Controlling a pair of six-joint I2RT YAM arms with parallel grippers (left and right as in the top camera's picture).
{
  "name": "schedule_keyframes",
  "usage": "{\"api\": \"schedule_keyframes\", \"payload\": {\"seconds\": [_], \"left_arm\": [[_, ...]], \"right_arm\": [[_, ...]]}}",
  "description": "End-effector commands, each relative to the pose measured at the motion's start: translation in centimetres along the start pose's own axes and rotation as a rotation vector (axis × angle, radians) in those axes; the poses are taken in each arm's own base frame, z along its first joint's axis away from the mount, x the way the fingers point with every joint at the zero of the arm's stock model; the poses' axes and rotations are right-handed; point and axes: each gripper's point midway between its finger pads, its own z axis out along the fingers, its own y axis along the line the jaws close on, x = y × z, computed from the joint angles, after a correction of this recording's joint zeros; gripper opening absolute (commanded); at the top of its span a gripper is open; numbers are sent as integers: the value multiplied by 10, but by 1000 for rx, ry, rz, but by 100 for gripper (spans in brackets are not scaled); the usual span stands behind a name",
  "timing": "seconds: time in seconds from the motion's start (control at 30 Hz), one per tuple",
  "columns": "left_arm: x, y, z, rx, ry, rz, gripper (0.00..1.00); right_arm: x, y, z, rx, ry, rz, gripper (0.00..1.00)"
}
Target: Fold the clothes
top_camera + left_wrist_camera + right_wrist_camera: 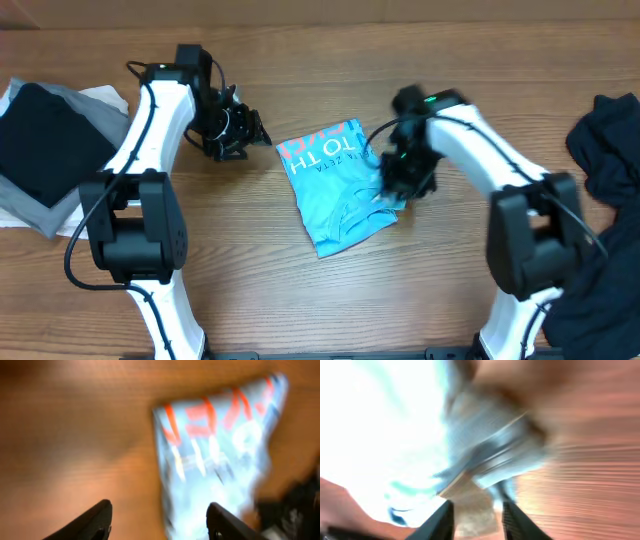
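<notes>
The left gripper should next grip the T-shirt (335,190) by its near side edge, beside the lettering, so that it can lift and fold the packet.
A sky-blue T-shirt (335,190) with red and white lettering lies folded into a small packet in the middle of the wooden table. My left gripper (245,135) is open and empty, hovering just left of the shirt's far left corner. In the left wrist view the shirt (220,445) lies ahead of the spread fingers (160,507). My right gripper (400,185) is at the shirt's right edge. In the blurred right wrist view its fingers (477,507) stand apart, with table between them and the shirt's edge (395,435) just beyond.
A black garment (45,150) lies on grey and white fabric at the left edge. A dark pile of clothes (610,140) sits at the right edge. Bare wood shows in front of the shirt (330,300).
</notes>
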Motion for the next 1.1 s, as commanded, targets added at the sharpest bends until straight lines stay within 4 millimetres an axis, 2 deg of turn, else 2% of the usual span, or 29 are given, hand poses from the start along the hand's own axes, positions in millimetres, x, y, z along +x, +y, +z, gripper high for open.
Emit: {"api": "schedule_keyframes", "payload": {"seconds": [0.0, 0.07, 0.13, 0.3, 0.4, 0.47, 0.6, 0.7, 0.73, 0.8, 0.83, 0.9, 0.93, 1.07], "left_arm": [[32, -34, 0, 150, 124, 85, 66], [47, -32, 11, 110, 173, 94, 67], [61, -29, 27, 72, 217, 96, 67], [99, -22, 76, 24, 314, 23, 67], [122, -21, 101, 2, 357, 46, 67], [124, -19, 111, -30, 343, 50, 68], [114, -16, 128, -116, 257, 20, 69], [109, -25, 136, -117, 218, 8, 68], [105, -26, 138, -122, 197, 0, 61], [98, -26, 139, -129, 165, -3, 28], [95, -24, 139, -139, 152, -7, 17], [88, -14, 136, -178, 122, -21, 5], [82, -3, 132, -210, 105, -40, 4], [67, 19, 114, -224, 86, -77, 4]], "right_arm": [[-29, -20, -58, -46, -197, 20, 44], [-32, -28, -56, -49, -191, 14, 43], [-31, -28, -50, -55, -169, -9, 43], [-29, -15, -26, -60, -141, -66, 44], [-30, -14, -25, -61, -146, -69, 44], [-29, -14, -24, -60, -141, -66, 44], [-23, -16, -24, -54, -118, -59, 44], [-21, -17, -23, -52, -110, -56, 44], [-21, -17, -23, -52, -109, -56, 43], [-20, -17, -23, -50, -103, -54, 43], [-19, -18, -23, -49, -99, -53, 43], [-17, -18, -23, -47, -93, -53, 43], [-16, -18, -23, -45, -88, -57, 43], [-16, -19, -23, -44, -86, -63, 43]]}}
